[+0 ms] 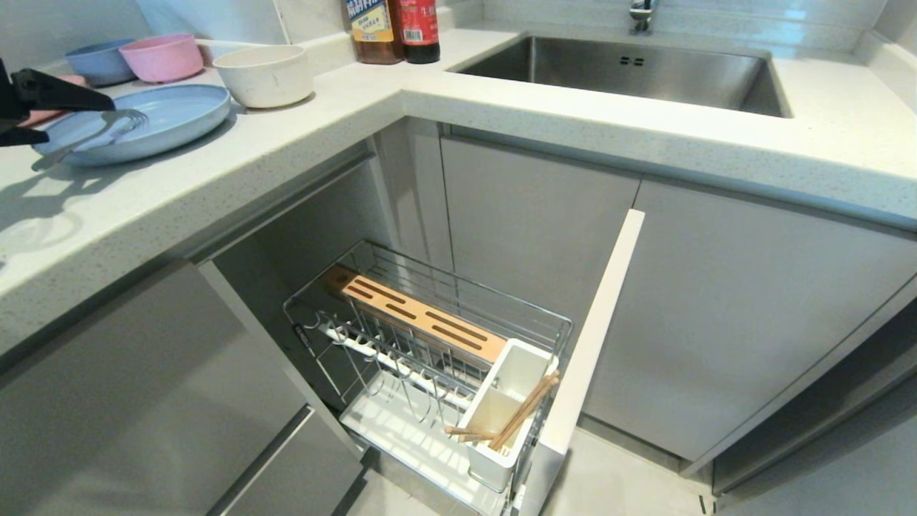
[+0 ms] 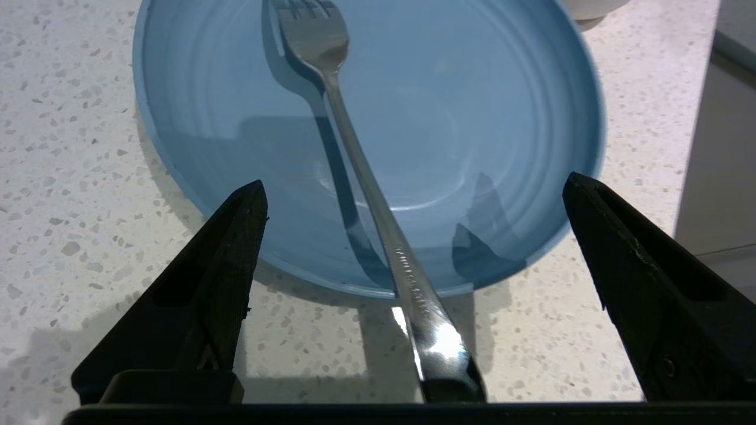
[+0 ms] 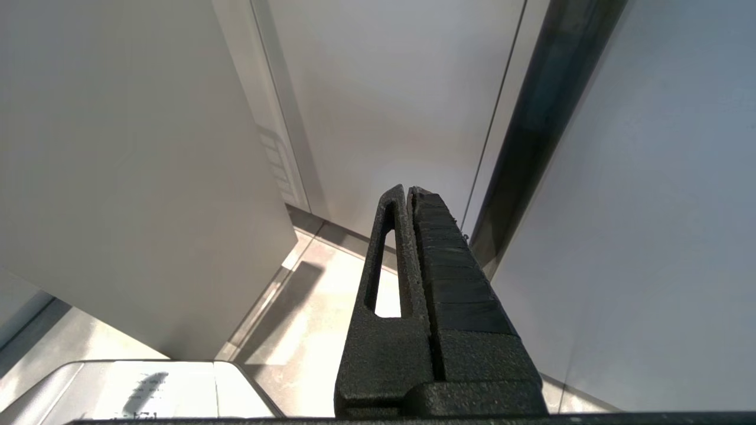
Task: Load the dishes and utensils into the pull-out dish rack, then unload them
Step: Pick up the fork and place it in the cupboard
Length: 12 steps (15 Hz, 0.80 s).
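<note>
I will next load the silver fork into the rack's white holder (image 1: 493, 409), so I will pick up the fork by its handle (image 1: 70, 150) with my left gripper.
On the counter at the far left lies a light-blue plate (image 1: 172, 118) (image 2: 472, 118), and a silver fork (image 1: 107, 132) (image 2: 366, 189) lies across it. The fork's tines rest in the plate and its handle sticks out over the rim. My left gripper (image 1: 79, 120) (image 2: 413, 183) is open, one finger on each side of the handle, touching nothing. An off-white bowl (image 1: 265, 75) stands behind the plate. The pull-out dish rack (image 1: 430, 344) is drawn out below, with wooden chopsticks (image 1: 519, 416) in its white holder (image 1: 494, 444). My right gripper (image 3: 407, 192) is shut and empty, low by the cabinet fronts.
A pink bowl (image 1: 161, 57) and a blue bowl (image 1: 100, 63) stand at the back left. Two bottles (image 1: 390, 29) stand in the counter's corner beside the steel sink (image 1: 623, 72). The rack's pale front panel (image 1: 594, 337) juts out from the cabinets.
</note>
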Available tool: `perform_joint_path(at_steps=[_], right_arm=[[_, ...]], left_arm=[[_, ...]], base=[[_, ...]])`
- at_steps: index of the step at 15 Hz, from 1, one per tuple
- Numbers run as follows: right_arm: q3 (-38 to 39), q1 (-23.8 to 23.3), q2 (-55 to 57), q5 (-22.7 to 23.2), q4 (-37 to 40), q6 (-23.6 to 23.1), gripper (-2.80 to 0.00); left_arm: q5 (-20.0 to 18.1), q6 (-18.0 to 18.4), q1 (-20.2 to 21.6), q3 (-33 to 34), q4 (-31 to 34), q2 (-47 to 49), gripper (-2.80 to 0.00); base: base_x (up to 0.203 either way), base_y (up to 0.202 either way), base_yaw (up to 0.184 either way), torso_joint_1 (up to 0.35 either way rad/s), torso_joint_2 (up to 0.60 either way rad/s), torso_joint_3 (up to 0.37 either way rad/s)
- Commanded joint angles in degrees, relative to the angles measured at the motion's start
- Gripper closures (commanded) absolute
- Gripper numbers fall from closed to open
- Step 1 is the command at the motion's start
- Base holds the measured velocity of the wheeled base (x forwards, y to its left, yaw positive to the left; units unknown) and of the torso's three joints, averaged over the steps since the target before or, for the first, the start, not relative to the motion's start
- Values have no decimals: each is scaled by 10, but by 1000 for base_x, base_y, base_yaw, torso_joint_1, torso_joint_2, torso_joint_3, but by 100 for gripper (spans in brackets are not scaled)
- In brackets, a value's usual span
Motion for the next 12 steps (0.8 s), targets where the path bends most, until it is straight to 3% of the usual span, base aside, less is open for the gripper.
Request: perform_joint_path(at_steps=[1, 12], right_arm=[[1, 0, 0, 0, -1, 0, 0], [1, 0, 0, 0, 0, 0, 0]], left_arm=[[-1, 4, 2, 0, 2, 7, -280], [1, 16, 2, 16, 7, 7, -280]], base=[[0, 0, 0, 0, 0, 0], [0, 0, 0, 0, 0, 0]])
